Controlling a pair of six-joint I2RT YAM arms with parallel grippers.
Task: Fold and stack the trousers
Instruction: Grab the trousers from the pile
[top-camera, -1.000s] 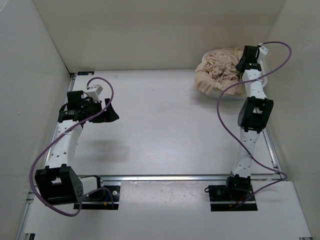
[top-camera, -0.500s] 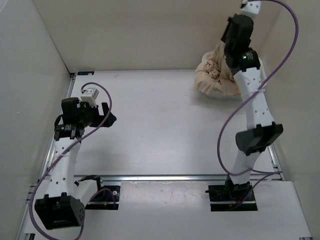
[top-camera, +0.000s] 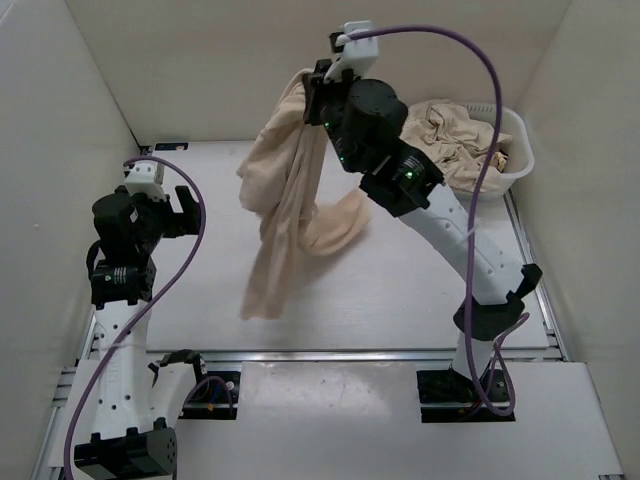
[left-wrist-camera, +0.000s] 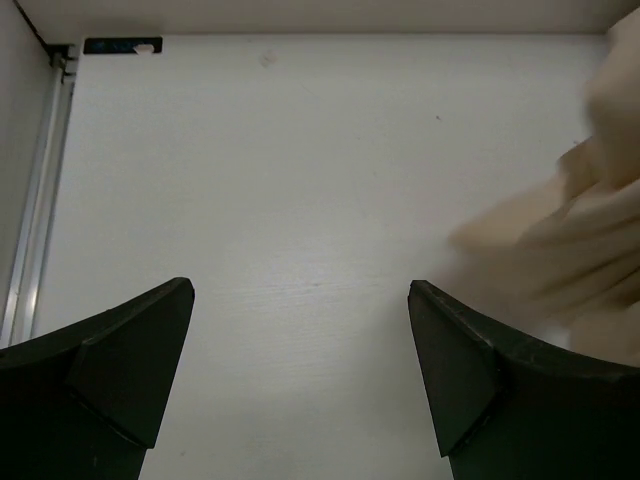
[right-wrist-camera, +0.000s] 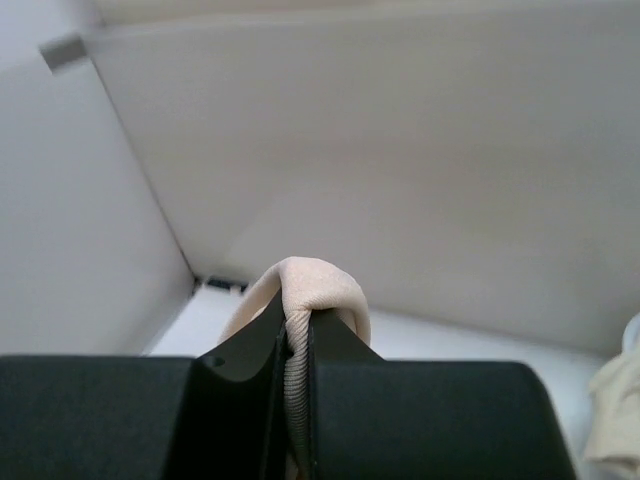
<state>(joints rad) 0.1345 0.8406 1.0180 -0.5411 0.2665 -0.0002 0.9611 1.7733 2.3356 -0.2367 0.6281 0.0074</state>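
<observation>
I should next grab the beige trousers with my left gripper by their loose hanging end, so my right gripper can then stretch the trousers out for folding.
My right gripper is raised high over the table's middle and is shut on a pair of beige trousers. They hang down from it in a long limp drape, the lower end near the table. In the right wrist view a fold of their ribbed fabric is pinched between the closed fingers. My left gripper is open and empty over the left side of the table; its wrist view shows the two dark fingers wide apart, with the hanging trousers blurred at the right edge.
A white plastic basket stands at the back right with more beige trousers heaped in it. White walls enclose the table on the left, back and right. A metal rail runs along the near edge.
My right arm has lifted one pair of trousers out of the basket and swung it left and up over the table's middle. My left arm has risen and turned towards it.
</observation>
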